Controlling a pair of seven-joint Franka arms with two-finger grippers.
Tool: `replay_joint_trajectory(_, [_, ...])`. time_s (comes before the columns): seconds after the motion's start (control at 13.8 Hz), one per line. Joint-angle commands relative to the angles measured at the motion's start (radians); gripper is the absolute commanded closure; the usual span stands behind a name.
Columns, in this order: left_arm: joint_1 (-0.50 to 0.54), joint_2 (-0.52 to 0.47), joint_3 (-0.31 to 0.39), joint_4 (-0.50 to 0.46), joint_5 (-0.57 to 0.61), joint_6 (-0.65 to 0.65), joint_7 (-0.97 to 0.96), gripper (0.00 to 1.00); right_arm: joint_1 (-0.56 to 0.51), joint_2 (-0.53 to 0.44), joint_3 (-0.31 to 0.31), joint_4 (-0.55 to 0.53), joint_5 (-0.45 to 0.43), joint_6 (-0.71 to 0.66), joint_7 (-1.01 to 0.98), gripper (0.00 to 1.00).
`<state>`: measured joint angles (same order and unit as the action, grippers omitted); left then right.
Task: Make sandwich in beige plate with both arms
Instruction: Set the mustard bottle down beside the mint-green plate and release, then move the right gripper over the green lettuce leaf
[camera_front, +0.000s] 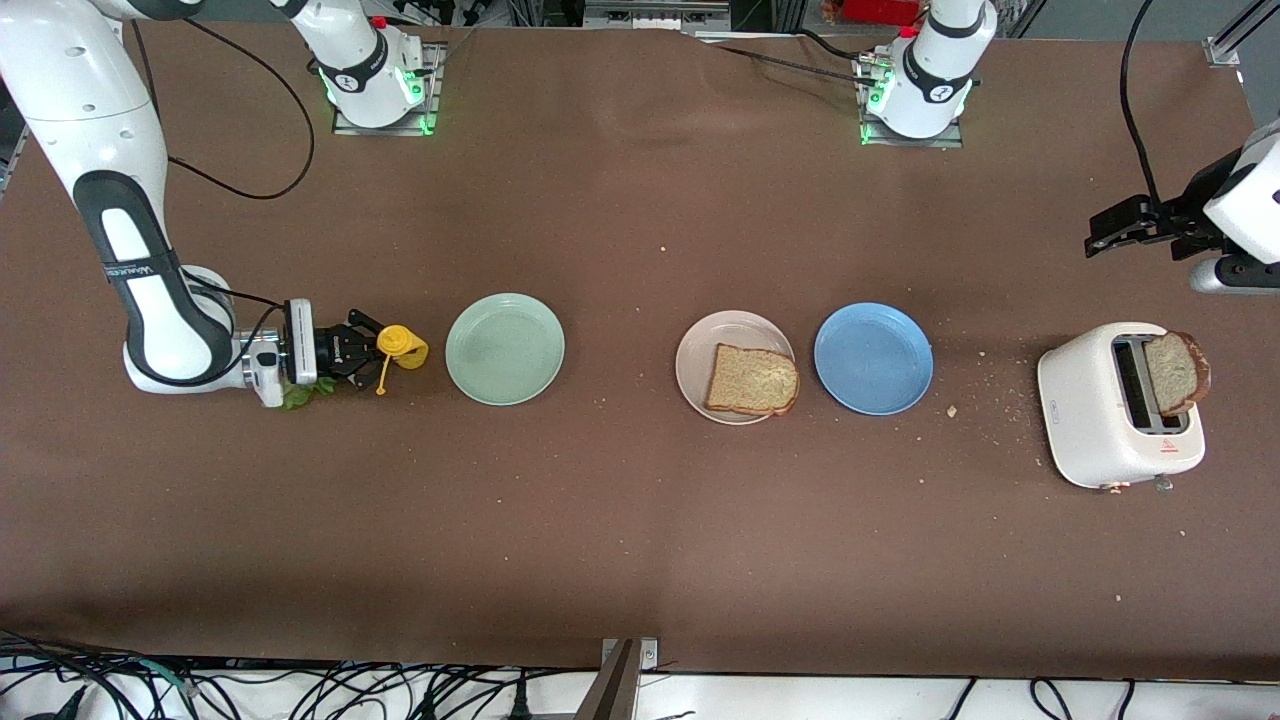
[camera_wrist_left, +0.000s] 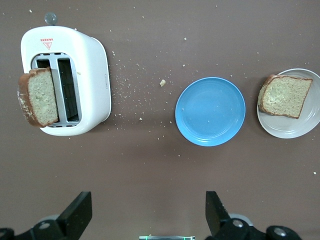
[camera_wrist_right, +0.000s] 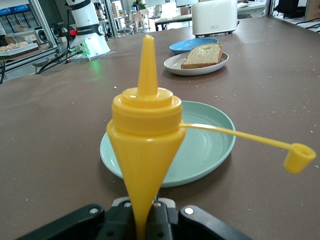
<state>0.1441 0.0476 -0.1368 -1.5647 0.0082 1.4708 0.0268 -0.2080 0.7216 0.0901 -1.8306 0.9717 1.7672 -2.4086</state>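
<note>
The yellow squeeze bottle (camera_front: 402, 346) is low over the table next to the mint-green plate (camera_front: 505, 349). I will open my right gripper now, and the bottle will stand there.
The beige plate (camera_front: 700, 352) (camera_wrist_left: 303, 127) lies mid-table with one brown bread slice (camera_front: 752, 381) (camera_wrist_left: 285, 95) on it. A second bread slice (camera_front: 1176, 372) (camera_wrist_left: 38, 97) sticks up out of the white toaster (camera_front: 1095, 410) (camera_wrist_left: 90, 80) at the left arm's end. My right gripper (camera_front: 365, 350) (camera_wrist_right: 145, 220) lies low beside the mint-green plate (camera_front: 505, 349) (camera_wrist_right: 210, 145), shut on a squashed yellow squeeze bottle (camera_front: 402, 346) (camera_wrist_right: 145, 135) whose cap (camera_wrist_right: 299, 157) dangles open. A green lettuce leaf (camera_front: 305, 392) peeks out under that wrist. My left gripper (camera_front: 1120, 225) (camera_wrist_left: 148, 210) hangs open and empty over bare table by the toaster.
A blue plate (camera_front: 873, 358) (camera_wrist_left: 210, 111) sits between the beige plate and the toaster. Crumbs (camera_front: 985, 395) are scattered around the toaster. The brown table (camera_front: 640, 540) has a wide bare stretch nearer the front camera.
</note>
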Motion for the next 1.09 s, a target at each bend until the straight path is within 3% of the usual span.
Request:
replay_joint_trajectory(0.0, [-0.009, -0.008, -0.027, 0.008, -0.008, -0.023, 0.001, 0.00, -0.025, 0.036, 0.011, 0.050, 0.021, -0.041, -0.026, 0.98])
replay_joint_trajectory(0.07, [-0.009, -0.005, -0.029, 0.006, -0.007, -0.021, 0.001, 0.00, -0.025, 0.042, 0.011, 0.059, 0.021, -0.041, -0.027, 0.89])
replay_joint_trajectory(0.15, [-0.009, -0.003, -0.029, 0.000, -0.007, -0.018, -0.001, 0.00, -0.025, 0.047, 0.011, 0.063, 0.021, -0.040, -0.024, 0.72])
replay_joint_trajectory(0.22, [-0.008, 0.009, -0.029, 0.000, -0.007, -0.011, -0.004, 0.00, -0.025, 0.045, 0.010, 0.073, 0.021, -0.041, -0.003, 0.42])
replay_joint_trajectory(0.29, [-0.005, 0.029, -0.029, 0.008, -0.005, -0.003, -0.004, 0.00, -0.025, 0.042, 0.005, 0.089, 0.012, -0.046, 0.028, 0.00])
replay_joint_trajectory(0.44, [-0.017, 0.037, -0.030, 0.014, -0.005, 0.002, -0.001, 0.00, -0.025, 0.012, -0.024, 0.120, -0.019, -0.077, 0.130, 0.00])
replay_joint_trajectory(0.58, [-0.015, 0.047, -0.032, 0.037, 0.048, 0.003, 0.010, 0.00, -0.025, -0.039, -0.026, 0.164, -0.132, -0.075, 0.248, 0.00])
replay_joint_trajectory(1.02, [-0.017, 0.049, -0.033, 0.038, 0.059, 0.003, 0.013, 0.00, -0.007, -0.172, -0.033, 0.217, -0.433, -0.031, 0.688, 0.00])
